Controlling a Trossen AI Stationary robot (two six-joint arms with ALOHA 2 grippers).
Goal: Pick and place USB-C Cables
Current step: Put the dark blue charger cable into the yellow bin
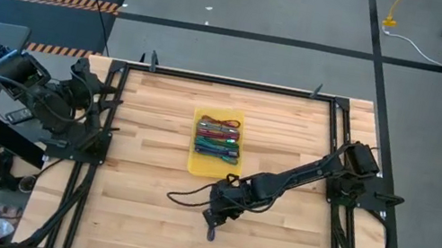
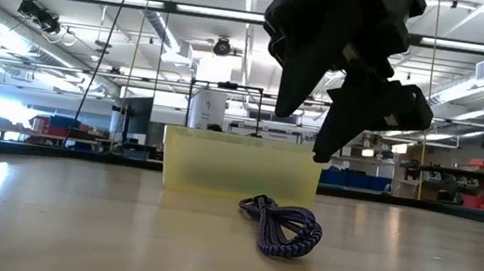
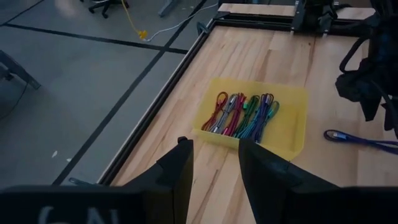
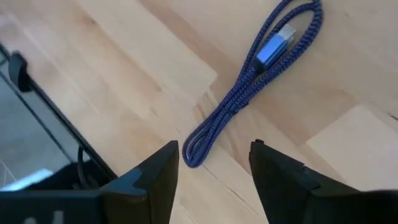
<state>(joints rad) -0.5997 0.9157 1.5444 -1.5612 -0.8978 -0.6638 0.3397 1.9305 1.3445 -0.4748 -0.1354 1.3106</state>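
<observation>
The robot needs to place the blue cable bundle in the yellow tray, so its right gripper should next grab the blue cable bundle's tied middle (image 4: 236, 106).
A flat yellow tray (image 1: 196, 163) sits mid-table and holds several coloured cable bundles (image 1: 216, 139), also in the left wrist view (image 3: 244, 115). One blue-purple braided cable bundle (image 4: 249, 81) lies flat on the wood on the near side of the tray (image 2: 281, 227) (image 3: 360, 140). My right gripper (image 4: 214, 165) hangs open above this bundle's looped end, fingers pointing down and touching nothing (image 2: 306, 130) (image 1: 211, 229). My left gripper (image 3: 214, 168) waits open at the table's left edge.
A long black cord (image 1: 185, 196) trails from the right arm over the wood to the left of the gripper. Dark frame rails (image 1: 329, 134) border the table. Bare wood (image 1: 131, 218) stretches toward the near and left sides.
</observation>
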